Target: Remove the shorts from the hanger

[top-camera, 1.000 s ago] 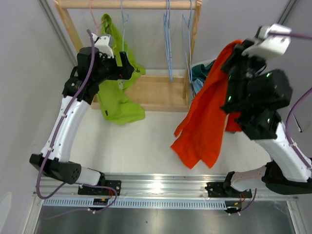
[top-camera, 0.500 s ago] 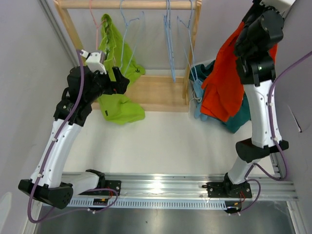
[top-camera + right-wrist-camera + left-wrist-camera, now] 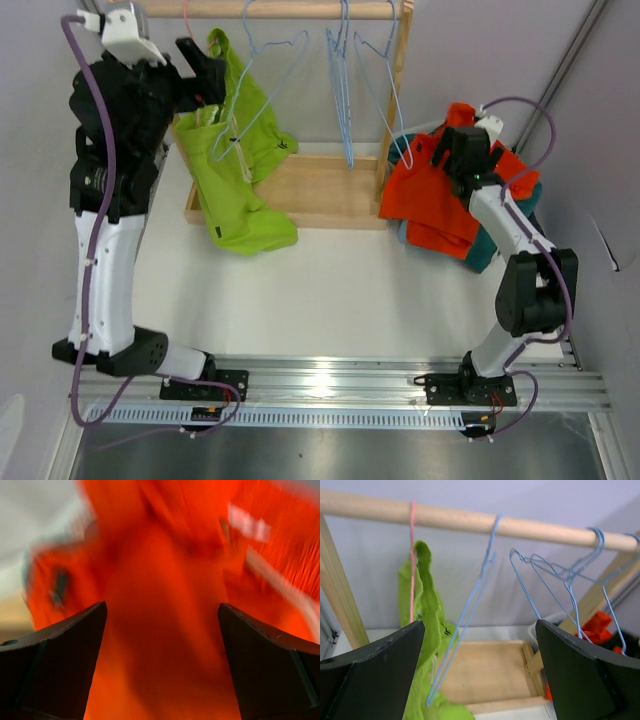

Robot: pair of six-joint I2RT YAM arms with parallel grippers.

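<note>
My left gripper is going to grab the pink hanger near its hook (image 3: 412, 562) next, on the hanger's near side. This leaves the green shorts free to remove.
Lime green shorts (image 3: 235, 190) hang from a pink hanger (image 3: 412, 555) at the left end of the wooden rod (image 3: 290, 9), their lower part slumped on the rack base. My left gripper (image 3: 203, 75) is raised beside them, open and empty, with the green shorts (image 3: 422, 625) by its left finger. Orange-red shorts (image 3: 435, 205) lie heaped at the right on teal shorts (image 3: 497, 252). My right gripper (image 3: 447, 150) sits low over that heap. In the blurred right wrist view its jaws (image 3: 162, 665) stand open, with orange-red fabric (image 3: 165, 605) filling the view.
Several bare blue wire hangers (image 3: 345, 70) hang on the rod; one (image 3: 470, 610) dangles straight ahead of the left gripper. The rack's wooden base (image 3: 320, 190) and right post (image 3: 397, 80) stand between the arms. A white bin rim (image 3: 540, 626) shows beside the post.
My right arm swung down from high on the right and released the orange-red shorts onto the heap, jaws now open. My left arm rose toward the rod beside the green shorts.
</note>
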